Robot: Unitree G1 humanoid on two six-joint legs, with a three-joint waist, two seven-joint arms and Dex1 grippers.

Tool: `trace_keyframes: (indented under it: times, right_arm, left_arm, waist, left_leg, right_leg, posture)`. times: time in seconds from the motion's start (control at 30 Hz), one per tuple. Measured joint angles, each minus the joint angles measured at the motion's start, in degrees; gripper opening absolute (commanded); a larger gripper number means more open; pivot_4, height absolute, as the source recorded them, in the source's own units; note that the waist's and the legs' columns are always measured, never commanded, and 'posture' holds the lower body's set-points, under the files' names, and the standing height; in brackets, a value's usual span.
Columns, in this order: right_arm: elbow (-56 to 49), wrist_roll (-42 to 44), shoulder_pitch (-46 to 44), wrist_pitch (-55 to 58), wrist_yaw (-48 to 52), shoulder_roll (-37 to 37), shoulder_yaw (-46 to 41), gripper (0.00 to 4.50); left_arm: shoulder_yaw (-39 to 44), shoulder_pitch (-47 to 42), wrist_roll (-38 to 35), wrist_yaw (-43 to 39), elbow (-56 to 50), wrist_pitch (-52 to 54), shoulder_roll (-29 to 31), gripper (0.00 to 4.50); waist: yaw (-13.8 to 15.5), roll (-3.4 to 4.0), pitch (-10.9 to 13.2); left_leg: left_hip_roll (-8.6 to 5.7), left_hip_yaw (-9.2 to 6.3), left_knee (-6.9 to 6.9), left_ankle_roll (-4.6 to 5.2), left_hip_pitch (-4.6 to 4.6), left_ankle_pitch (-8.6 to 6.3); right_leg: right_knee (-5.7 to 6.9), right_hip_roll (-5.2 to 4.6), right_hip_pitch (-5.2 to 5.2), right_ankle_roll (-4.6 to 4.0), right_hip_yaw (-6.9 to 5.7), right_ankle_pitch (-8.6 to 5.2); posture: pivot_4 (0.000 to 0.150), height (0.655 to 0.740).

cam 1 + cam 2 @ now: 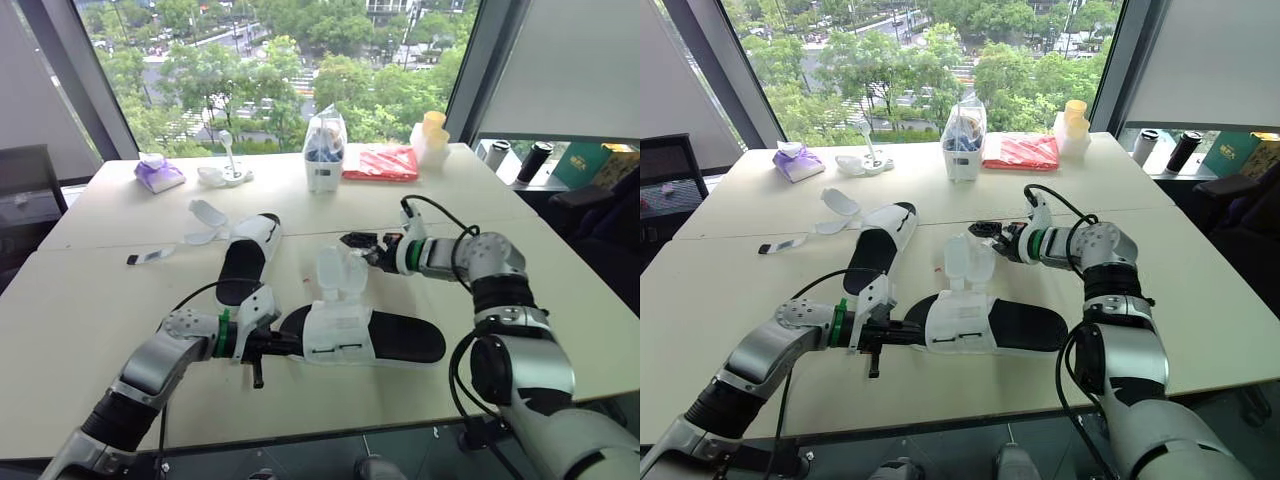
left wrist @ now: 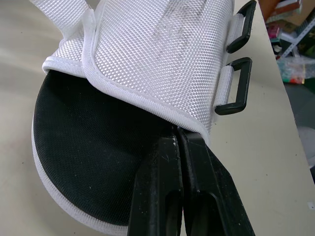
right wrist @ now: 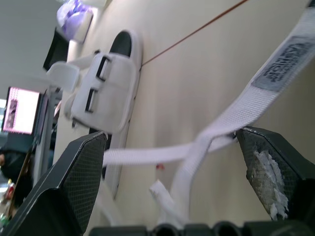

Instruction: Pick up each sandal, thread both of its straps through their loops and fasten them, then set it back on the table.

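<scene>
The white strap will be pinched partway along, between the label [image 1: 356,262] and the sandal, in my right gripper. The strap will then go through its loop on the near sandal [image 1: 323,350].
The near sandal [image 1: 395,338], with a black sole and white woven upper, lies at the table's front. Its two white straps [image 1: 338,272] stand up unfastened. My left gripper [image 1: 292,346] is shut on the edge of its upper at the toe end. In the left wrist view the fingertips [image 2: 170,147] are tucked under the edge of the white fabric beside two black loops [image 2: 235,86]. My right gripper [image 1: 354,241] hovers open just beyond the straps' tips. In the right wrist view a white strap [image 3: 246,108] runs between its spread fingers. The far sandal [image 1: 245,262] lies flat to the left, straps splayed open.
At the table's far side stand a clear container [image 1: 324,150], a red bag [image 1: 381,163], yellow cups [image 1: 432,135], a purple item [image 1: 158,173] and a white holder [image 1: 224,175]. A small loose strip [image 1: 150,257] lies left. Dark cups [image 1: 537,160] stand on the right ledge.
</scene>
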Motion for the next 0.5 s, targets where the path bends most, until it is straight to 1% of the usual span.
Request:
trace_keyframes:
  times: [0.07,0.13,0.17,0.2,0.33,0.4,0.5]
  right_arm:
    - [2.6,-1.0,-1.3,-1.9,-0.6,0.3,-0.9,4.5]
    - [5.0,-1.7,-2.3,-3.2,-1.0,1.0,-1.7,3.95]
    - [6.6,-2.2,-2.7,-4.1,-1.2,1.5,-2.1,3.6]
    - [7.7,-2.5,-2.8,-4.7,-1.3,1.7,-2.3,3.19]
    - [12.1,-4.7,-3.5,-5.6,-1.0,1.8,-2.4,1.0]
    - [13.8,-5.9,-4.1,-5.6,-0.6,1.7,-2.3,0.02]
    - [15.1,-6.8,-4.7,-6.1,0.2,1.5,-2.6,0.02]
  left_arm:
    - [0.0,0.0,0.2,0.1,0.0,-0.2,-0.1,0.09]
    - [0.0,0.0,0.5,0.3,0.0,-0.3,-0.2,0.0]
    - [0.0,0.0,0.5,0.4,0.0,-0.4,-0.3,0.0]
    - [0.0,0.0,0.6,0.5,0.0,-0.4,-0.3,0.0]
    - [0.1,0.0,0.6,0.8,0.1,-0.4,-0.5,0.0]
    - [0.2,0.0,0.6,0.9,0.1,-0.4,-0.6,0.0]
    - [0.3,0.0,0.6,1.3,0.1,-0.4,-0.8,0.0]
  waist:
    - [-0.1,0.0,0.0]
    - [-0.1,0.0,0.0]
    - [-0.1,0.0,0.0]
    - [-0.1,0.0,0.0]
    - [-0.1,0.0,0.0]
    - [-0.1,0.0,0.0]
    - [-0.1,0.0,0.0]
  left_leg:
    - [0.0,0.0,0.0,0.0,0.0,0.0]
    - [0.01,0.0,-0.02,0.0,0.02,0.0]
    - [0.01,0.0,-0.02,0.0,0.03,0.0]
    - [0.01,-0.01,-0.02,0.0,0.03,0.0]
    - [0.0,0.0,-0.01,0.0,0.01,0.0]
    - [0.01,0.0,-0.02,0.0,0.02,0.0]
    - [0.01,-0.01,-0.03,0.0,0.03,0.0]
  right_leg:
    - [-0.01,0.0,0.0,0.0,0.0,0.0]
    - [0.0,0.01,0.0,0.0,0.0,0.0]
    - [0.01,0.01,0.0,0.0,0.0,0.0]
    - [0.02,0.01,0.0,-0.01,0.0,0.0]
    - [0.0,0.01,0.0,-0.01,0.0,0.0]
    - [0.01,0.01,0.0,-0.01,0.0,0.0]
    - [0.01,0.02,0.0,-0.01,0.0,0.0]
  posture:
    - [0.15,0.74]
    - [0.15,0.74]
    - [0.15,0.74]
    - [0.15,0.74]
    - [0.15,0.74]
    - [0.15,0.74]
    - [0.15,0.74]
